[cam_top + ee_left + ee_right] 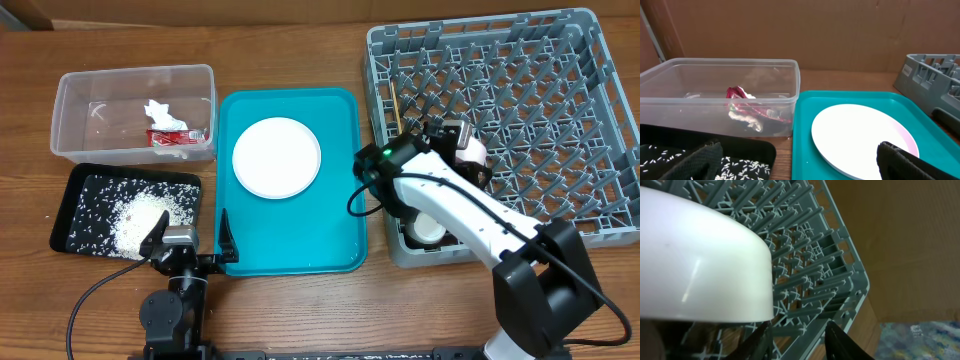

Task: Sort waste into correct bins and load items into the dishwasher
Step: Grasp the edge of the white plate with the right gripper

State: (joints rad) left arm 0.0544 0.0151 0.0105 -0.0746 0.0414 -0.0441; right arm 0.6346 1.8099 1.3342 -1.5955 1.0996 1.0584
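My right gripper should next grab the white plate's (277, 156) rim on the rack-facing side, leaving the opposite edge free to load among the rack's wires.
The white plate (277, 156) lies on the teal tray (340, 240); it also shows in the left wrist view (855, 132). The clear tub (80, 90) holds the red wrapper (180, 136) and the white tissue (160, 113). The black tray (75, 195) holds rice (135, 225). My left gripper (190, 238) is open and empty at the table's front. My right gripper (462, 140) is over the grey dish rack (590, 60), open, with a white bowl (700, 265) right beside its left finger. A white dish (428, 228) sits in the rack's front left corner. Wooden chopsticks (398, 105) stand in the rack.
The right arm (470, 215) stretches across the rack's front left corner. The rack's pegs (810, 275) and corner wall lie below the right fingers. The tub's wall (765, 75) and the black tray's rim (740, 145) are just ahead of the left gripper.
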